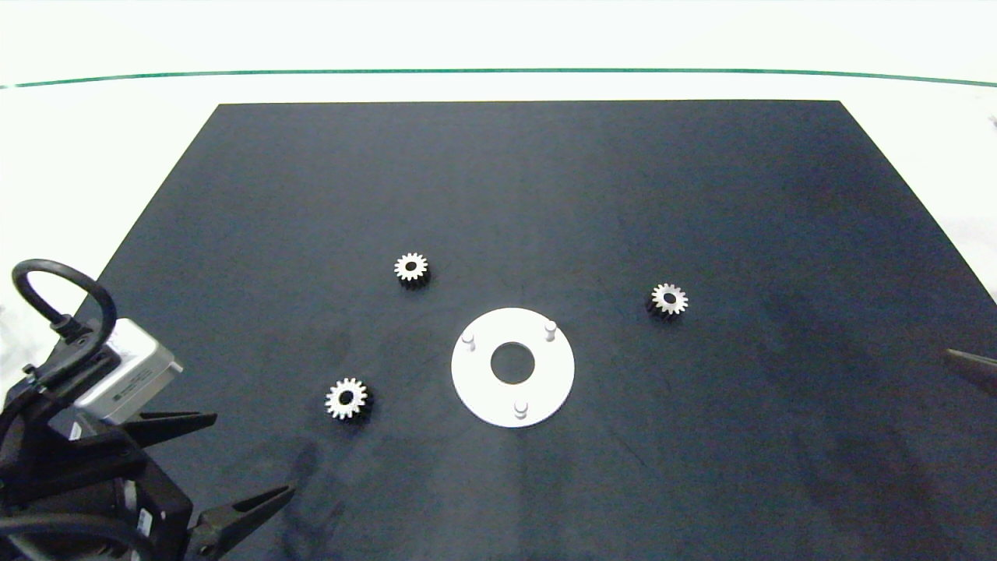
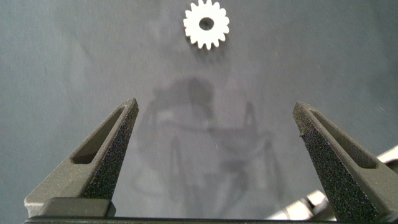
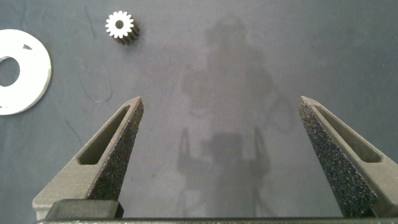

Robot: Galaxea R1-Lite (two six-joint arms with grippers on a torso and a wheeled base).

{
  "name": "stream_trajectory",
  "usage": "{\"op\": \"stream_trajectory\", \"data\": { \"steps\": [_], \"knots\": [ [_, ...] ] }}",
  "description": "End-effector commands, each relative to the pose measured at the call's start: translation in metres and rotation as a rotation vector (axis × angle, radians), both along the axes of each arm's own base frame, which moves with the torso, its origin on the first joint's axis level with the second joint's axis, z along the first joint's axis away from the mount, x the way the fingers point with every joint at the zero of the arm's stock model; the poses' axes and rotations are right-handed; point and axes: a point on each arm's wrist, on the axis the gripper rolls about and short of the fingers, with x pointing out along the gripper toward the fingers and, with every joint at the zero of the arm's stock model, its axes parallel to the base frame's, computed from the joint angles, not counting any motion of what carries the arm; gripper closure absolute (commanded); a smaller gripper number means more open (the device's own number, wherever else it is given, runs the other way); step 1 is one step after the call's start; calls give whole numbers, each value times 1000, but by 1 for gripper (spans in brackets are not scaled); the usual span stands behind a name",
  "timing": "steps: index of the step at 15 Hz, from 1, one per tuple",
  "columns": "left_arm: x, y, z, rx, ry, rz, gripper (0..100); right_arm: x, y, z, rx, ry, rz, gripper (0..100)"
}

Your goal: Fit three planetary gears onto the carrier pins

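Observation:
My left gripper is to grab the planetary gear by its toothed rim (image 1: pixel 361 398) next, so it can fit the gear onto a carrier pin.
Three small silver gears lie flat on the black mat, each apart from the white disc (image 1: pixel 477 385): one at the near left (image 1: pixel 347 399), one behind it (image 1: pixel 411 268), one to the right (image 1: pixel 669 299). The disc's three white pins (image 1: pixel 550 329) stand bare in a triangle. My left gripper (image 1: pixel 253 456) hangs open at the near left corner, short of the near-left gear (image 2: pixel 206 24). At the mat's right edge only a fingertip (image 1: pixel 970 363) of the right arm shows in the head view; the right gripper (image 3: pixel 221 102) is open, with the right gear (image 3: pixel 120 26) and disc (image 3: pixel 34 74) beyond it.
The black mat (image 1: pixel 545 179) covers most of a white table. A thin green line (image 1: pixel 498 72) runs across the table behind the mat.

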Motion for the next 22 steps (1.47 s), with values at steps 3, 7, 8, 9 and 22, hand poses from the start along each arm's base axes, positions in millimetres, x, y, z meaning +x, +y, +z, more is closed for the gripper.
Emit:
{"op": "stream_trajectory", "data": {
  "steps": [3,7,8,9,22],
  "knots": [
    [25,-21,-16,65,8,-10,0,3,0,-1,0,10,1,0],
    [38,-27,-24,99,28,1,0,3,0,-1,0,12,1,0],
    [40,-28,-25,102,27,0,0,3,0,-1,0,12,1,0],
    [41,-31,-27,108,30,-9,0,3,0,-1,0,14,3,0],
    [78,-56,-39,125,11,5,0,3,0,-4,6,23,7,0]
  ]
}}
